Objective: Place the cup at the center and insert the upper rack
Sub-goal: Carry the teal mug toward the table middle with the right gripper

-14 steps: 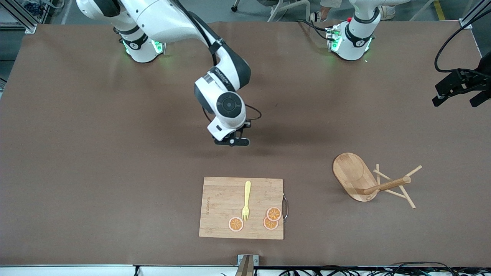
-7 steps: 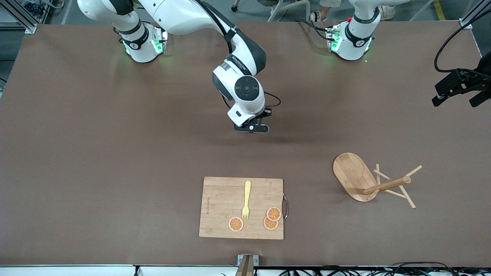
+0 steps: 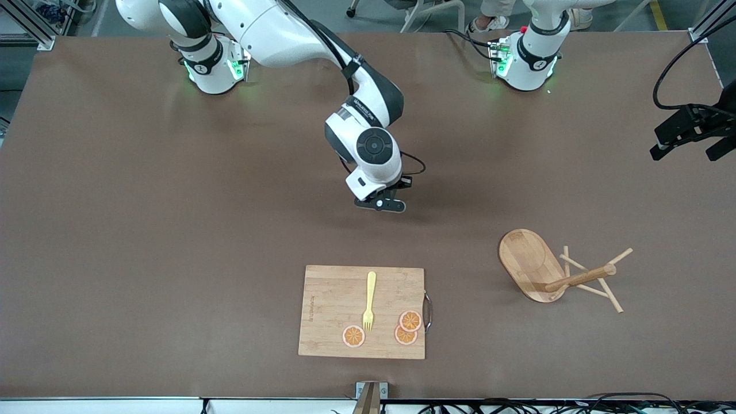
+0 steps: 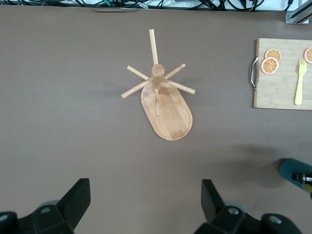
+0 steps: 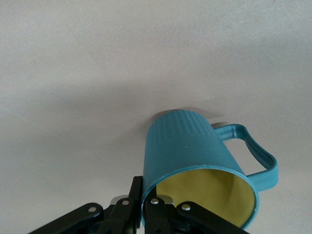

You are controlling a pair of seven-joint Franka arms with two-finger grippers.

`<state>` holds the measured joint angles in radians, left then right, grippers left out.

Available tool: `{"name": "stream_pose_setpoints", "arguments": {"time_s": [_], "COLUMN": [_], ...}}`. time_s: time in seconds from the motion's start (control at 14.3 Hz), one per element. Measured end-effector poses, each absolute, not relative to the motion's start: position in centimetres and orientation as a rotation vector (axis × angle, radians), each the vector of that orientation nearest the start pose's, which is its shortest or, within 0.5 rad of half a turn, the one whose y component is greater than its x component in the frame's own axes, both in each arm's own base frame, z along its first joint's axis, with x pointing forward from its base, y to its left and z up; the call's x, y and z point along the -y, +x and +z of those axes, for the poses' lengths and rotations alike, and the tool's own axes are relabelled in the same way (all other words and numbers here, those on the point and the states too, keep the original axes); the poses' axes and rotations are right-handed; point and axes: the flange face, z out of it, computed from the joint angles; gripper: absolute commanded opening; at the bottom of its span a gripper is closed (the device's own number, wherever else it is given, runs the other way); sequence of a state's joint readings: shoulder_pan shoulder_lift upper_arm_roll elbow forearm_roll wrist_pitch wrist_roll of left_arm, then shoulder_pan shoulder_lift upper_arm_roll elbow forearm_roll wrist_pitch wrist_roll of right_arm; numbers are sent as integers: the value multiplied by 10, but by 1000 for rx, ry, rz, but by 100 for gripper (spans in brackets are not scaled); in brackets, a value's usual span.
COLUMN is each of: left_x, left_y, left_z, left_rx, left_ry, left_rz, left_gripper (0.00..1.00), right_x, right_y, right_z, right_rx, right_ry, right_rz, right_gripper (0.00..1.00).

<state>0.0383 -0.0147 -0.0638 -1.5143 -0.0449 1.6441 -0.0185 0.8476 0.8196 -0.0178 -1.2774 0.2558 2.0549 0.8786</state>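
Observation:
I should open my right gripper: the cup's base [image 5: 179,117] meets its shadow on the tabletop in the right wrist view, so the cup would stand.
My right gripper [image 5: 146,202] is shut on the rim of the cup [image 5: 195,151], one finger inside the yellow interior and one outside the teal wall. The cup hangs low over the middle of the table, handle out to the side. In the front view the right gripper [image 3: 380,204] shows but its wrist hides the cup. The upper rack [image 3: 540,267], a bamboo mug tree, stands upright toward the left arm's end of the table. My left gripper [image 4: 145,204] is open and empty, high over that end, looking down on the upper rack [image 4: 165,105].
A bamboo cutting board [image 3: 362,310] lies near the front edge with a yellow fork [image 3: 369,300] and three orange slices [image 3: 409,320] on it. The left wrist view shows this board [image 4: 282,78] and a teal edge of the cup [image 4: 292,168].
The right arm has carried the cup toward the left arm's end of the table, then sunk a little. The left arm and the rack have not moved.

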Motion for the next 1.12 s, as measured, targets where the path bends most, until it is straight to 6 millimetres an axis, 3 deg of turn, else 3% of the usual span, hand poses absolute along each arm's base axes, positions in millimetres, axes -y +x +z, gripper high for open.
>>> {"name": "stream_pose_setpoints", "arguments": {"time_s": [0.07, 0.14, 0.28, 0.35, 0.49, 0.56, 0.84, 1.12], "left_x": [19, 19, 20, 21, 26, 29, 51, 86], "left_y": [559, 561, 566, 568, 571, 571, 570, 567], "left_z": [665, 664, 660, 658, 655, 654, 649, 642], "left_rx": [-11, -10, -9, -12, -4, 9, 76, 106], "left_ry": [-3180, -3181, -3181, -3181, -3184, -3186, -3203, -3213], "left_rz": [-234, -240, -256, -264, -264, -260, -234, -202], "left_gripper": [100, 100, 100, 100, 100, 100, 100, 100], "right_x": [-561, -560, -559, -558, -559, -559, -561, -549], "right_y": [491, 491, 492, 493, 493, 493, 496, 510], "right_z": [257, 256, 254, 253, 253, 253, 261, 302], "right_rx": [-254, -255, -262, -267, -270, -270, -269, -287], "right_ry": [-3012, -3013, -3015, -3015, -3012, -3012, -3000, -3020], "right_rz": [282, 283, 285, 284, 279, 278, 259, 286], "right_gripper": [6, 27, 30, 43, 73, 100, 100, 100]}}
